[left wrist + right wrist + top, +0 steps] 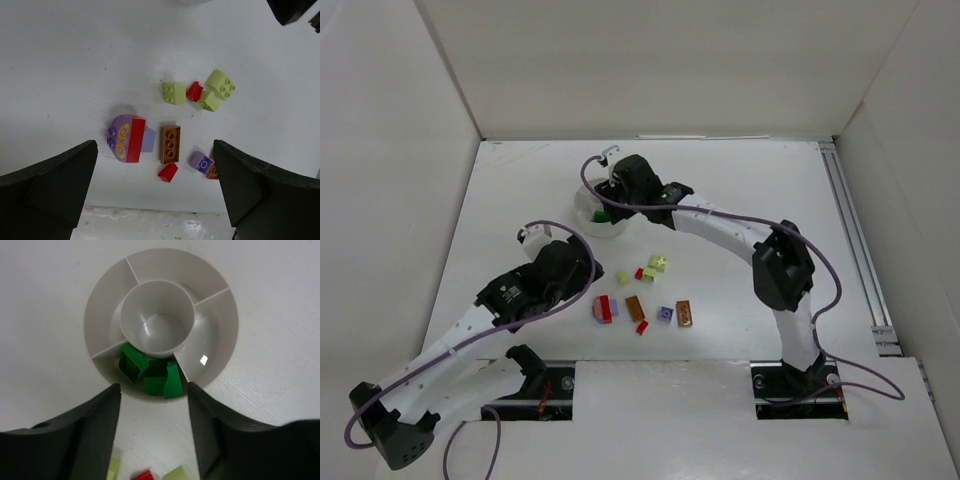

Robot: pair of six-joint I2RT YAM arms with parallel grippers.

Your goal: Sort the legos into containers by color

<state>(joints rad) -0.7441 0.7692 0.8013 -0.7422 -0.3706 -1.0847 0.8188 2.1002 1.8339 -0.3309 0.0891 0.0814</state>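
My left gripper is going to reach the pale yellow-green lego next and grab it by its opposite sides. The lego's bottom stays free that way to settle into the tub (582, 205).
The round white tub (97, 310) has wedge compartments around a central cylinder; the near wedge holds green legos (152, 375). My right gripper (154, 440) hangs open and empty just above that wedge; the top view shows it (610, 200) over the tub (582, 205). Loose legos lie on the table: a lavender-and-red piece (127, 138), two orange-brown bricks (170, 144), small red bricks (168, 172), a lavender brick (201, 162), pale yellow bricks (173, 93). My left gripper (155, 195) is open and empty above them, left of the pile (640, 295) in the top view.
White walls enclose the table on three sides. A metal rail (855, 240) runs along the right edge. The near table edge (150, 220) lies just below the loose bricks in the left wrist view. Purple cables loop over both arms.
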